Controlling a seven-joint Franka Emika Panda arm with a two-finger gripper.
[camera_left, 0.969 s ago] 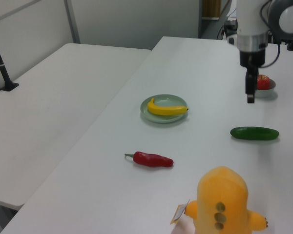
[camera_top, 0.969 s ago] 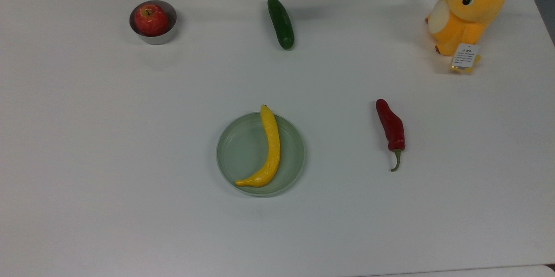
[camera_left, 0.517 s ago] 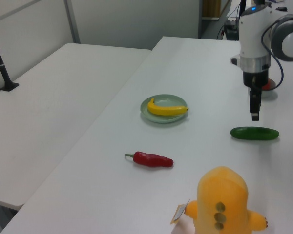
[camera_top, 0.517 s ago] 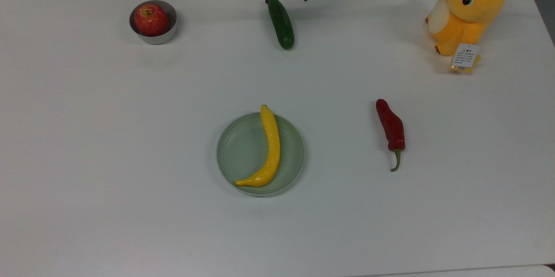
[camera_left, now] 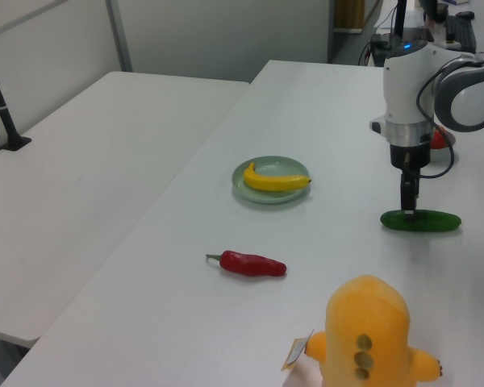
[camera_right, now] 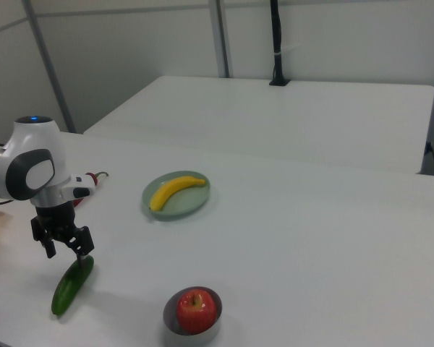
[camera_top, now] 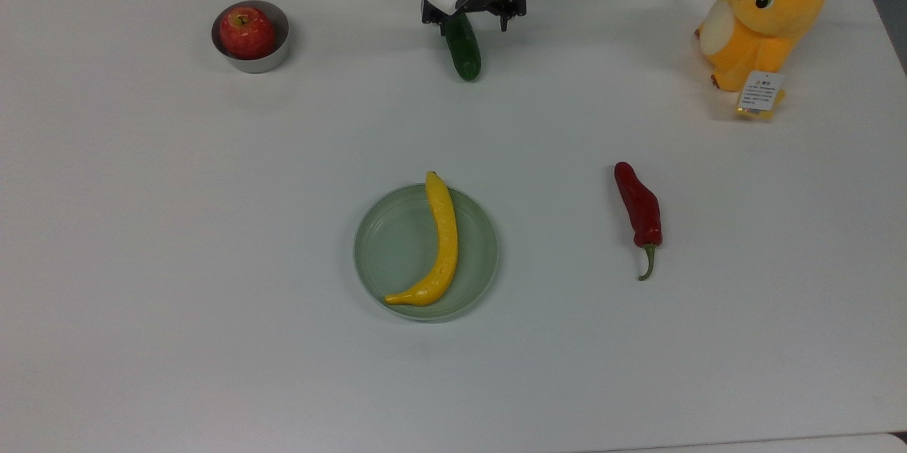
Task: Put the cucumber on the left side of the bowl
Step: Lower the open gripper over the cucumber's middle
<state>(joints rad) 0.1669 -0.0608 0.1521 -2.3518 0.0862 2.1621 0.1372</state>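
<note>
The cucumber should go down beside the bowl (camera_left: 442, 155), so my gripper will next grab its end closer to the banana plate (camera_left: 398, 220).
The dark green cucumber (camera_top: 464, 54) lies on the white table at the far middle of the top view, pointing toward the camera. My gripper (camera_top: 464, 22) hangs open over the cucumber's far end, one finger on each side of it; in the right view the gripper (camera_right: 65, 251) is just above the cucumber (camera_right: 71, 285). In the left view the gripper (camera_left: 408, 208) reaches down to the cucumber (camera_left: 420, 220). The small metal bowl (camera_top: 255, 66) holds a red apple (camera_top: 246, 32) and stands well off at the top view's left.
A pale green plate (camera_top: 397, 247) with a yellow banana (camera_top: 443, 240) sits mid-table. A red chili (camera_top: 640, 210) lies at the top view's right. An orange plush toy (camera_top: 762, 13) sits at the far right corner.
The gripper has come down from above the table's far edge onto the cucumber's far end, its fingers staying apart. The cucumber has not moved.
</note>
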